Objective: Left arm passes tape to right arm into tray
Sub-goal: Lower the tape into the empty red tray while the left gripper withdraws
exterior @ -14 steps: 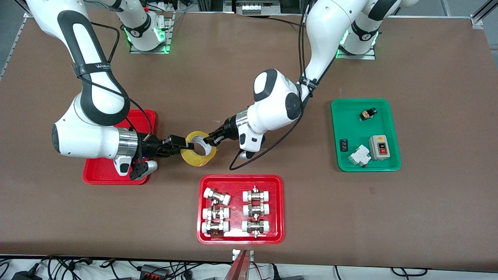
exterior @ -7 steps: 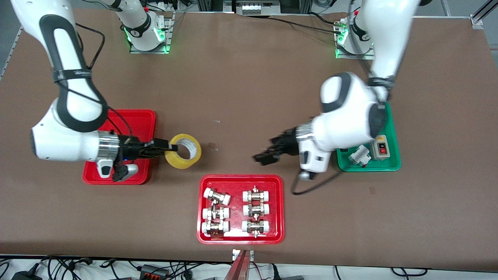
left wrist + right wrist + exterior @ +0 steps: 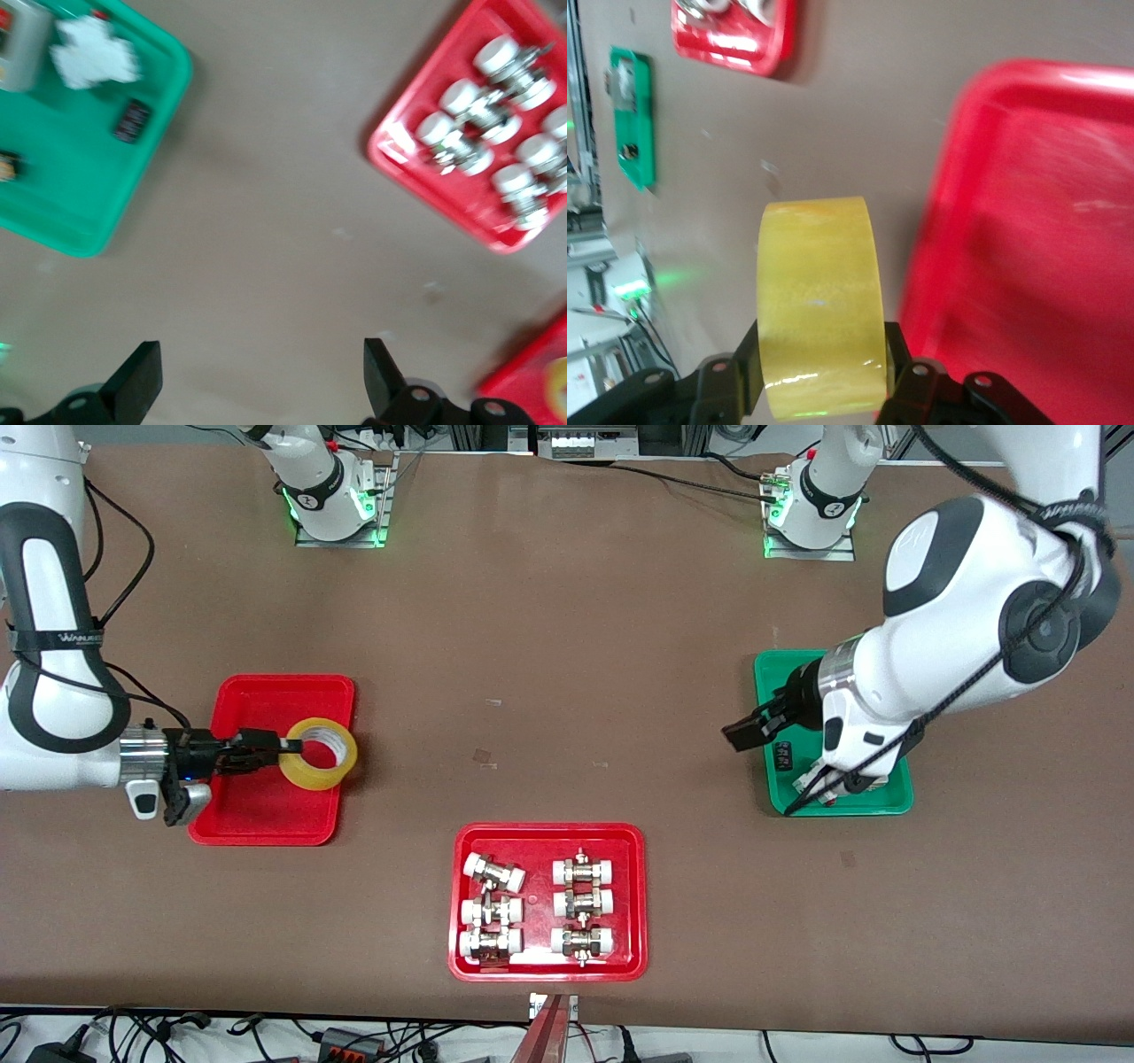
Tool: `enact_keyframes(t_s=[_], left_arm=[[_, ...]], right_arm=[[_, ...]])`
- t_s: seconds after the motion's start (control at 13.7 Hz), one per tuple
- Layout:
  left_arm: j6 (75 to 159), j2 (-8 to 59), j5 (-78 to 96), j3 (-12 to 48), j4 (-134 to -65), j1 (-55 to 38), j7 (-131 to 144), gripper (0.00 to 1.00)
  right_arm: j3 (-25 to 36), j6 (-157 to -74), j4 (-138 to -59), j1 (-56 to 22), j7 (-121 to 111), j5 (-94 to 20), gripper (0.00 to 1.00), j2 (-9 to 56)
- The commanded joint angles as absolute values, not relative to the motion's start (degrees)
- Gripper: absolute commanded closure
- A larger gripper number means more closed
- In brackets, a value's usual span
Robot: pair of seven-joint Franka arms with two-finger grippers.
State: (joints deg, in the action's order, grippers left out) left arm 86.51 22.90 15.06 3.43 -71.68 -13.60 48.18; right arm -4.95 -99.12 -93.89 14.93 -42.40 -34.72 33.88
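Observation:
The tape (image 3: 319, 779) hangs beside the plain red tray's rim (image 3: 337, 808), so the robot's right gripper has to keep holding it. It should first lower the tape about 7 cm and move it about 5 cm across, toward the middle of that tray, and only then let go.
The tape (image 3: 319, 779), a yellow roll with a white core, is in my right gripper (image 3: 291, 746), which is shut on it. It hangs over the edge of the plain red tray (image 3: 266, 708) that lies toward the table's left side. In the right wrist view the tape (image 3: 819, 292) sits between the fingers of my right gripper (image 3: 819, 376), with the tray (image 3: 1045, 248) beside it. My left gripper (image 3: 742, 735) is open and empty, over the table at the green tray's edge. In the left wrist view my left gripper (image 3: 257, 382) has its jaws wide apart above bare table.
A green tray (image 3: 771, 682) with small electrical parts lies at the left arm's end. A red tray (image 3: 549, 834) of white-capped metal fittings sits nearer the front camera, mid-table. Both also show in the left wrist view: green tray (image 3: 106, 204), fittings tray (image 3: 399, 150).
My left gripper let go of the tape and pulled back to the green tray. My right gripper carried the tape away from mid-table to over the plain red tray's edge.

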Motion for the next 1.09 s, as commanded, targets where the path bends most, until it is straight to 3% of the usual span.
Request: enact_keyframes(t_s=[0.0,0.15,0.29,0.36,0.51,0.73,1.02], left_arm=[[82.3,19.3,6.6,3.9,-74.4,-10.4,29.3,0.0],[81.1,18.3,-1.9,3.9,-74.7,-10.2,15.4,0.0],[81.1,17.4,-3.1,3.9,-75.8,-9.6,13.4,0.0],[81.7,16.5,-3.2,3.9,-77.4,-9.6,13.4,0.0],[85.5,13.7,-3.2,4.2,-82.1,-9.5,13.4,0.0],[96.8,5.3,-3.4,4.7,-96.6,-9.3,13.2,0.0],[97.1,6.3,-3.1,3.7,-94.1,-3.7,2.1,0.0]], right_arm=[[-6.2,-98.1,-94.0,17.7,-47.4,-32.1,1.0,35.1],[-6.2,-98.8,-94.8,19.2,-50.9,-31.6,1.0,37.3],[-6.2,-100.3,-95.2,19.7,-53.4,-31.1,0.9,39.0],[-6.2,-101.1,-95.2,19.6,-53.7,-29.7,0.68,39.4],[-6.2,-102.6,-95.2,18.8,-53.8,-26.9,0.0,38.9],[-6.2,-106.5,-95.7,15.6,-53.4,-19.2,0.0,35.3],[-6.1,-109.7,-97.7,12.4,-47.1,-10.1,0.0,29.0]])
